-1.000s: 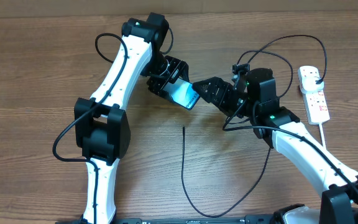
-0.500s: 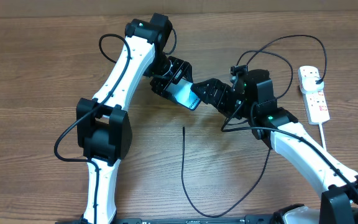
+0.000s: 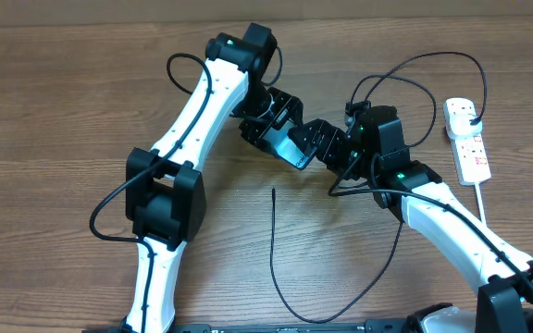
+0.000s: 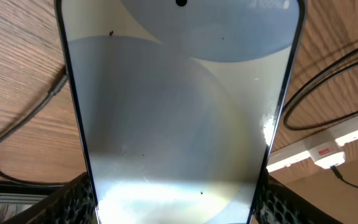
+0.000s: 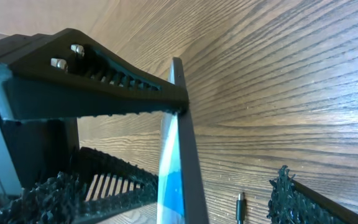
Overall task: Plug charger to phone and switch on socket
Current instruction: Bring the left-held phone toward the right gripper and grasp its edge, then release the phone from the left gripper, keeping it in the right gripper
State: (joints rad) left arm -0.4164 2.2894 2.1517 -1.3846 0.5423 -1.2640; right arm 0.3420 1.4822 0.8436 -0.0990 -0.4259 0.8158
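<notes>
Next, my right gripper grips the phone's loose end [image 3: 301,159] [image 5: 186,205] across its thickness, leaving the opposite end free for my left gripper to re-grip for charger plugging.
My left gripper [image 3: 278,137] is shut on the phone [image 3: 296,149] and holds it tilted above the table. The phone's pale lit screen [image 4: 179,106] fills the left wrist view, clamped between both fingers [image 4: 73,199]. My right gripper [image 3: 322,141] is open, with its fingers either side of the phone's edge [image 5: 179,155] and not touching it. The charger's thin black cable [image 3: 273,250] lies on the table. Its connector tip [image 3: 275,191] lies below the phone and shows in the right wrist view [image 5: 240,204]. The socket [image 3: 470,141], a white strip, lies at the far right.
A white plug [image 3: 470,113] sits in the strip's far end. A black lead loops from there behind my right arm. The strip [image 4: 319,149] and loose black cable [image 4: 17,134] show past the phone in the left wrist view. The left arm's finger [image 5: 92,87] crosses the right wrist view.
My left arm has moved right with the phone, bringing its end between my right gripper's open fingers. The right arm, cable and strip have barely moved.
</notes>
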